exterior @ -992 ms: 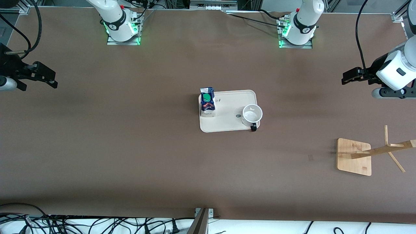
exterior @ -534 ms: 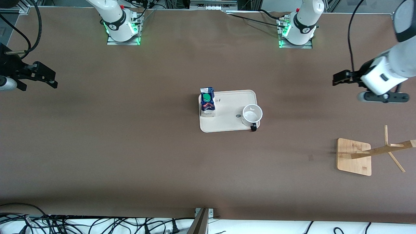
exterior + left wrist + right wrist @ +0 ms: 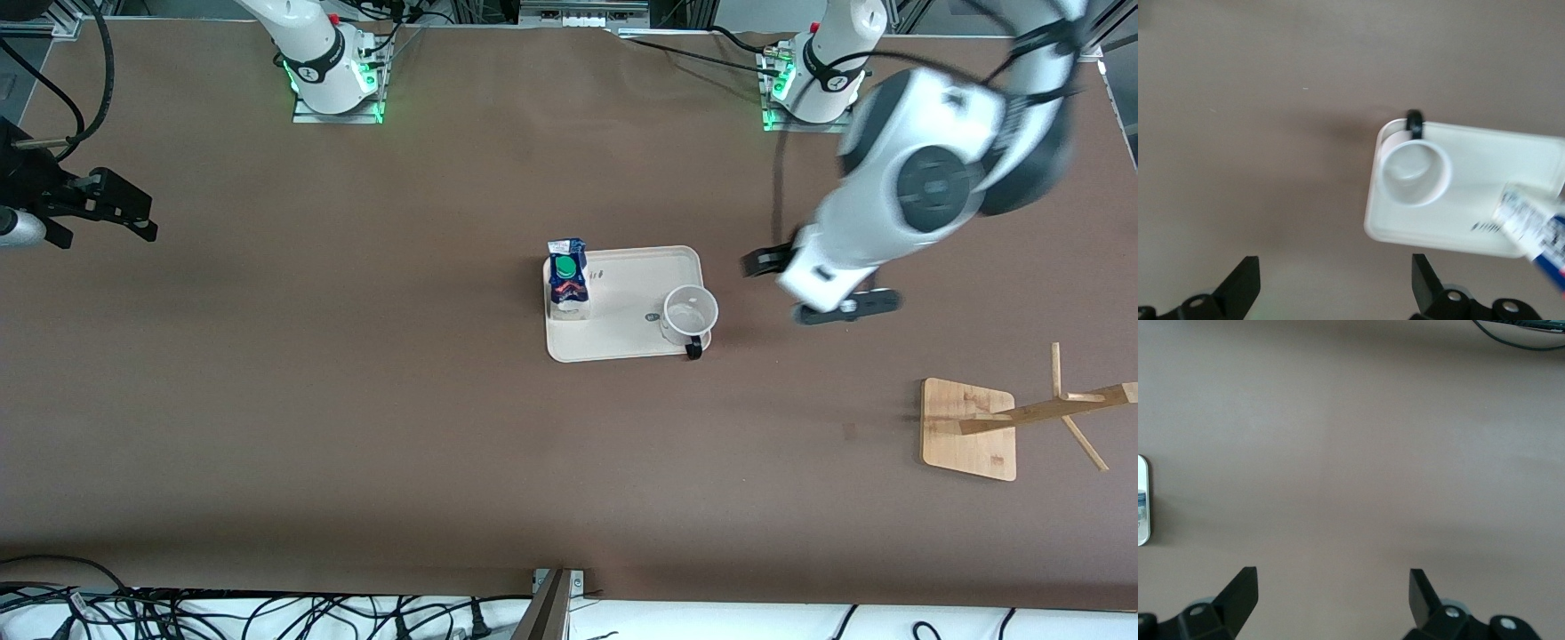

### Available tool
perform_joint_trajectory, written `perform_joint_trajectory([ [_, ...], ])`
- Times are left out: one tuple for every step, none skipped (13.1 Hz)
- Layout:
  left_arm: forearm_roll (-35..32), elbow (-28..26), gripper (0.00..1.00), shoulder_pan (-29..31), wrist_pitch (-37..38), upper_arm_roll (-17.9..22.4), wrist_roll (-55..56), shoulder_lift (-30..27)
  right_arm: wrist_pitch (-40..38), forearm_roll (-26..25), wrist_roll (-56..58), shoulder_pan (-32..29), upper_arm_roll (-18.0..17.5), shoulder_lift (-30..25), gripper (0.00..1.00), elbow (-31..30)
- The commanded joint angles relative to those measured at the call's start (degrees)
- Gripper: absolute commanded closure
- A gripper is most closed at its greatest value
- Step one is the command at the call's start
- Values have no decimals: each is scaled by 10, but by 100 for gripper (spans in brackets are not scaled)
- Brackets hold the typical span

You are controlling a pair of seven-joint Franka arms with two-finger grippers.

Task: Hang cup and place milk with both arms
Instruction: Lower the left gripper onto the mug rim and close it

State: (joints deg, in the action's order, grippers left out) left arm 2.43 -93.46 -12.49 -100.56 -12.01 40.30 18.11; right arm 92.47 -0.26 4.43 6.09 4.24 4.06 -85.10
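My left gripper grabs the cup by its rim next. This keeps the white cup's black handle free to hang on the wooden cup rack.
The white cup stands upright on a cream tray, at the corner toward the left arm's end, its black handle pointing toward the front camera. The milk stands on the tray's corner toward the right arm's end. My left gripper is open and empty over the bare table beside the tray, close to the cup. In the left wrist view the gripper is open, with the cup, the tray and the milk ahead. My right gripper waits open at the right arm's end; it also shows open in the right wrist view.
A wooden cup rack with a square base and slanted pegs stands near the left arm's end, nearer to the front camera than the tray. The brown table surrounds the tray. Cables lie along the table's front edge.
The left arm has swung from the left arm's end of the table toward the tray and now hangs close to the cup. The right arm, cup and milk have not moved.
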Motion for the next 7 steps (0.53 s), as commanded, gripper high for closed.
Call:
perform_joint_trajectory([
  [-1,20,0,-62,-86,5,136,73,-4,0,-6,-2,-4,2,0,10],
  [-1,15,0,-86,-124,6,178,99,-4,0,-6,-2,-4,2,0,10],
  [-10,11,0,-98,-146,7,199,119,-4,0,-6,-2,-4,2,0,10],
  [-35,5,12,-107,-152,6,206,136,-4,0,-6,-2,-4,2,0,10],
  [-59,4,26,-111,-155,6,207,147,-4,0,-6,-2,-4,2,0,10],
  [-76,5,32,-112,-160,5,207,160,-4,0,-6,-2,-4,2,0,10],
  [-85,3,35,-112,-174,6,206,171,-4,0,-6,-2,-4,2,0,10],
])
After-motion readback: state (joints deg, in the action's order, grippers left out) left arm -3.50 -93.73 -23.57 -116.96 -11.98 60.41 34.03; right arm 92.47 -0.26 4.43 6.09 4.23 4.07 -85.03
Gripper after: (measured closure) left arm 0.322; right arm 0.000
